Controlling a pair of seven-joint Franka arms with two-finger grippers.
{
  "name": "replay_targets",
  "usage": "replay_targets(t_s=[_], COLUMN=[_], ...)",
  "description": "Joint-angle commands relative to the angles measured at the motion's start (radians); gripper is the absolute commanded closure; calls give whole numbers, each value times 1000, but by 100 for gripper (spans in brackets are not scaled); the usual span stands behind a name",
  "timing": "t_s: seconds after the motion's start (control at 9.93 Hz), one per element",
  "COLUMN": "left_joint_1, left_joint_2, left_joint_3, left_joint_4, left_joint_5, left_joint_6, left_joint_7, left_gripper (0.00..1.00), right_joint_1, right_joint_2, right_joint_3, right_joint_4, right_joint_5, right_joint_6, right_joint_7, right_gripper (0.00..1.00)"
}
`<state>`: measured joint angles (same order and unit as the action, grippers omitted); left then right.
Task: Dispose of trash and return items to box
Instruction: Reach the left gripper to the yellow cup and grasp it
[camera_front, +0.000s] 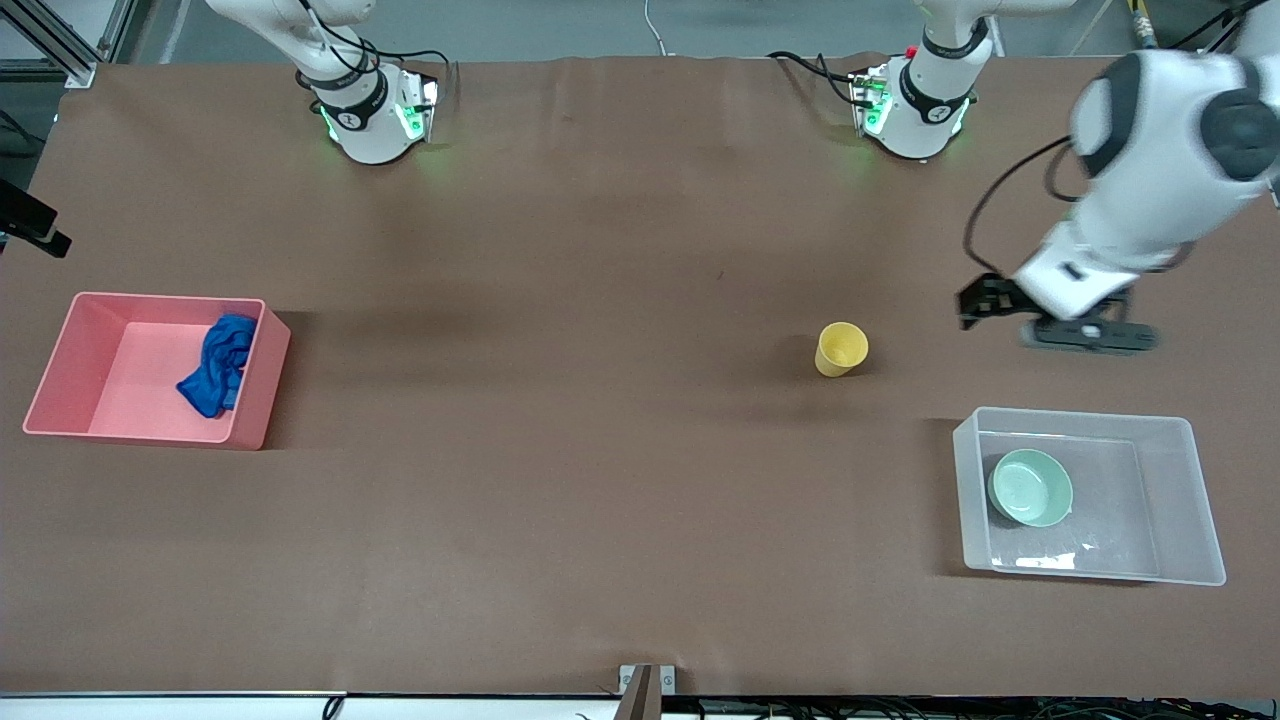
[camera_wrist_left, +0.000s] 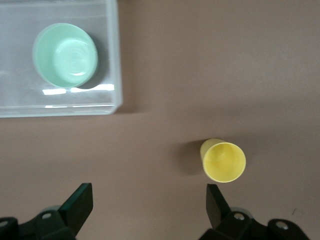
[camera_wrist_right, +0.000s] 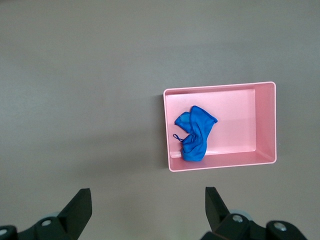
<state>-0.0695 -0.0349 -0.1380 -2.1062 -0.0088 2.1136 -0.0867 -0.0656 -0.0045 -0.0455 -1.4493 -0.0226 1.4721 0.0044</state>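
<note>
Next, my left gripper takes hold of the yellow cup by its rim (camera_front: 845, 330) to return it to the clear box (camera_front: 1195, 500).
The yellow cup (camera_front: 840, 349) stands upright on the bare table; it also shows in the left wrist view (camera_wrist_left: 223, 161). The mint-green bowl (camera_front: 1030, 487) sits in the clear box (camera_front: 1195, 500) at the left arm's end, both also in the left wrist view, bowl (camera_wrist_left: 65, 55) and box (camera_wrist_left: 116, 60). The blue rag (camera_front: 218, 365) lies in the pink bin (camera_front: 140, 385). My left gripper (camera_front: 1088, 336) hangs open and empty (camera_wrist_left: 148, 195) over the table between the cup and the box. My right gripper (camera_wrist_right: 147, 196) is open and empty, high over the table, partly in the front view at its left edge.
The pink bin (camera_wrist_right: 240, 115) with the rag (camera_wrist_right: 195, 134) stands at the right arm's end of the table. The two arm bases (camera_front: 370, 110) stand along the table's edge farthest from the front camera. A small bracket (camera_front: 645, 685) sits at the nearest edge.
</note>
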Motion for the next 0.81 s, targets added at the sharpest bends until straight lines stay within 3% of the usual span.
replay_targets(t_s=[0.0,0.2,0.71], left_joint_1=[5,5,-4], left_joint_2=[57,183,352], left_joint_3=[-54,-112,-135], left_joint_4=[-144,-143,-137], left_joint_5=[23,23,51], left_joint_6=[182,282,382], left_joint_7=[-25,-27,-24], left_gripper=[0,0,3], right_joint_1=[0,4,1], right_joint_2=[1,1,1], right_joint_3=[4,4,3], right_joint_4=[9,9,7], right_joint_5=[16,16,18], right_joint_6=[1,-1,-12], right_joint_7=[9,11,5], right_gripper=[0,0,0])
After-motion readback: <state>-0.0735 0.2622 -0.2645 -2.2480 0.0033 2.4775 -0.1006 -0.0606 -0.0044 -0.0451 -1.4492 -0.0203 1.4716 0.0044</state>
